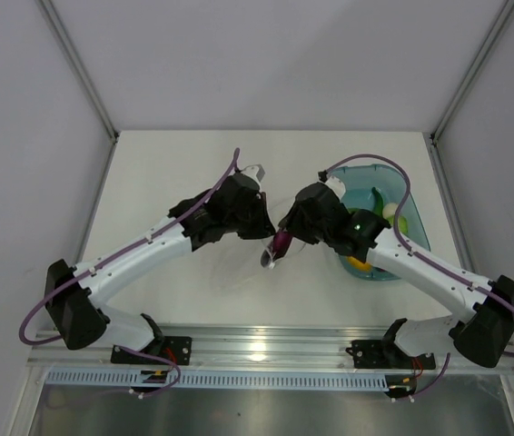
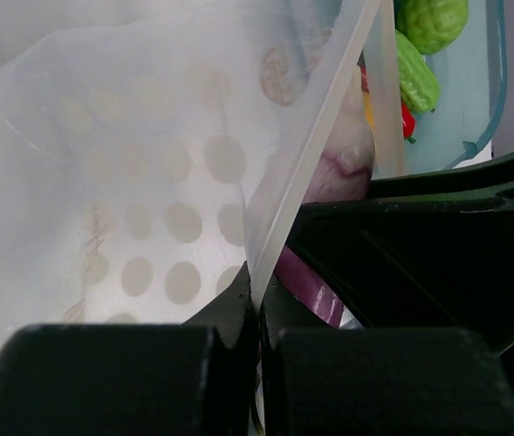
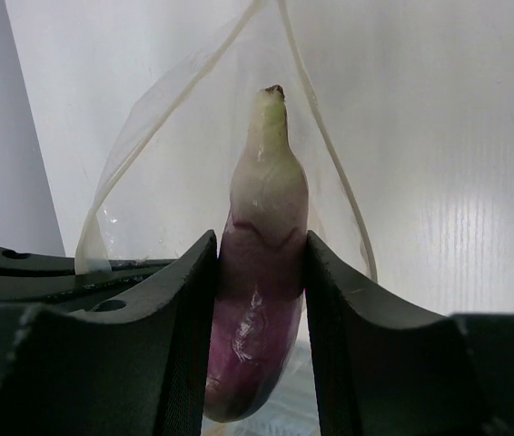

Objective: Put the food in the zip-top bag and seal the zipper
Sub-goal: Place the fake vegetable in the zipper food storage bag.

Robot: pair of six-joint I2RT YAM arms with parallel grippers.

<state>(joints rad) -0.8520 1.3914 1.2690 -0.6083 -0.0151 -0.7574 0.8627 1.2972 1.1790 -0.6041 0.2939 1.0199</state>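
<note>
My right gripper releases the purple piece now, since it hangs between both edges of the bag's opening and would end inside the bag.
My right gripper point(image 3: 259, 272) is shut on a purple and white toy vegetable point(image 3: 261, 272), its pale tip pointing into the open mouth of the clear zip-top bag point(image 3: 175, 118). In the top view the purple piece point(image 1: 281, 243) hangs between both grippers at mid-table. My left gripper point(image 2: 259, 313) is shut on the bag's edge strip point(image 2: 307, 154) and holds the mouth open; the bag's dotted wall point(image 2: 139, 209) spreads to the left. The purple piece shows beside it in the left wrist view point(image 2: 316, 286). More toy food point(image 1: 386, 211) lies in the teal tray.
The teal tray point(image 1: 413, 218) sits at the right, under my right arm, with green point(image 2: 429, 23), red point(image 2: 409, 120) and yellow pieces in it. White table point(image 1: 175, 163) surrounded by white walls; a metal rail point(image 1: 257, 350) runs along the near edge.
</note>
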